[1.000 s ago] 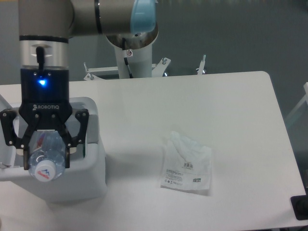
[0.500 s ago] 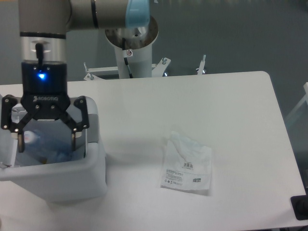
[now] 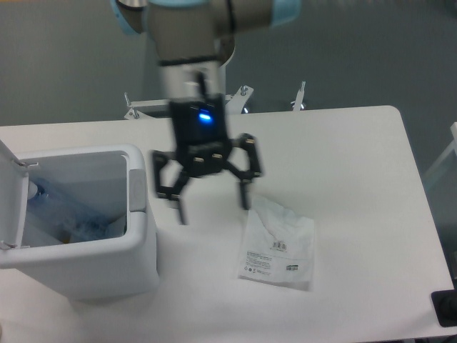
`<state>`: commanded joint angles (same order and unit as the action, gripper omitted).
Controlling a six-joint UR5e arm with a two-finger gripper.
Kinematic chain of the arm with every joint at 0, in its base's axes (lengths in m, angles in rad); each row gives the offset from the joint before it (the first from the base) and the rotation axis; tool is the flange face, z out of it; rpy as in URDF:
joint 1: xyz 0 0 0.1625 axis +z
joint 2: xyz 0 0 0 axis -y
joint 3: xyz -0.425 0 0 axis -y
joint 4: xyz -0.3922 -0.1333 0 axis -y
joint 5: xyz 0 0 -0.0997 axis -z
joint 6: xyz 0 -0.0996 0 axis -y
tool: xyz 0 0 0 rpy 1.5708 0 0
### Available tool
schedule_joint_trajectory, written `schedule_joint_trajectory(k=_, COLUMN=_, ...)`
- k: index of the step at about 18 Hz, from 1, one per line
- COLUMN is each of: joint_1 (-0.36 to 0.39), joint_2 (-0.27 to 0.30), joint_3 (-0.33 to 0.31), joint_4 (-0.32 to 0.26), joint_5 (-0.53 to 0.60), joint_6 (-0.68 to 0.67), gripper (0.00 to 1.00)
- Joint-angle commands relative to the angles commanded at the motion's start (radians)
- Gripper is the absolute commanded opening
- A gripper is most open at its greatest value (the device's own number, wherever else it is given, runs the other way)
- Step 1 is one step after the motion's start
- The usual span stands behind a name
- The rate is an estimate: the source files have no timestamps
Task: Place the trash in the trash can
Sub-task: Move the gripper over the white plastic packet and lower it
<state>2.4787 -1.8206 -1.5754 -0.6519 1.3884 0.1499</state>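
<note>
I should next use my gripper to grab the plastic bag [image 3: 270, 209] by its printed end, near the barcode. Then I should put the bag in the trash can.
The white trash can [image 3: 139, 246] stands at the left of the table with its lid up. Inside it lies the crushed clear water bottle [image 3: 68, 214], only partly visible through the opening. A flat crinkled plastic bag [image 3: 278, 243] with a printed label lies on the table right of centre. My gripper [image 3: 212, 206] hangs open and empty over the table between the can and the bag, its right finger close to the bag's upper left corner. The gripper is blurred by motion.
The arm's white base column [image 3: 200, 89] stands behind the table's far edge. A dark object [image 3: 446, 307] sits at the table's bottom right corner. The table's right edge runs near the frame's right side.
The gripper opened over the trash can and dropped the bottle inside. It then swung right, away from the can, toward the bag.
</note>
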Motion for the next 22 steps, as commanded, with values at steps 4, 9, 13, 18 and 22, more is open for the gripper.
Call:
schedule_joint_trajectory(k=4, joint_1=0.061, joint_2=-0.110, joint_3=0.006, joint_4=-0.026, joint_5=-0.023, joint_6=0.251, gripper=1.00)
schedule_joint_trajectory(k=9, joint_1=0.111, joint_2=-0.218, joint_3=0.014, joint_4=-0.047, joint_5=-0.031, joint_6=0.587, gripper=1.00)
schedule_joint_trajectory(k=13, joint_1=0.126, joint_2=-0.310, joint_3=0.024, joint_4=-0.058, joint_5=-0.028, joint_6=0.781, gripper=1.00)
schedule_joint_trajectory(k=18, joint_1=0.151, joint_2=-0.371, joint_3=0.064, joint_4=-0.096, joint_5=-0.037, joint_6=0.843, gripper=1.00)
schedule_joint_trajectory(k=22, joint_1=0.149, joint_2=-0.416, joint_3=0.067, joint_4=-0.106, joint_5=-0.035, joint_6=0.864, gripper=1.00)
